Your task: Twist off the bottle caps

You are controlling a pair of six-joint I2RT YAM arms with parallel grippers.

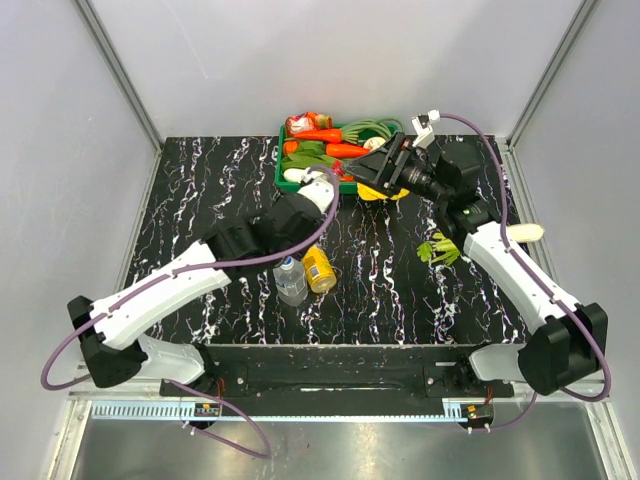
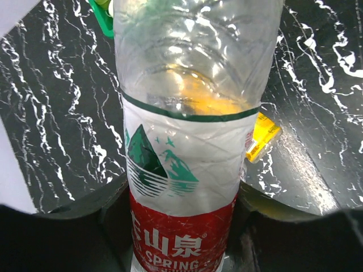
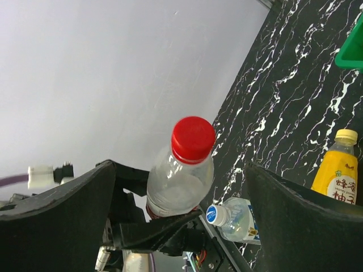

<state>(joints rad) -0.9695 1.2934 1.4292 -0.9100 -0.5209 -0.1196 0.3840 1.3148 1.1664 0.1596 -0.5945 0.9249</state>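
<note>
The robot's right gripper needs to grab the red cap (image 1: 338,168) (image 3: 193,137) next by its opposite sides, which leaves the bottle neck free, so that it can unscrew and remove the cap.
My left gripper (image 2: 184,226) is shut on the clear bottle with the red label (image 2: 181,170) and holds it above the table, tilted toward the right arm; both also show in the top view (image 1: 312,200). Its red cap (image 3: 193,137) is on the bottle, between the wide-open fingers of my right gripper (image 3: 180,167), which do not touch it. The right gripper (image 1: 368,165) faces the bottle (image 1: 321,189) from the right. The blue-label bottle (image 1: 291,281) with its blue cap (image 3: 214,215) and the orange juice bottle (image 1: 320,268) with its yellow cap (image 3: 346,135) sit on the table below.
A green tray (image 1: 284,172) of toy vegetables stands at the back centre. A yellow object (image 1: 386,193) lies under the right gripper. A green leafy vegetable (image 1: 438,249) and a white piece (image 1: 525,232) lie at the right. Grey walls enclose the table.
</note>
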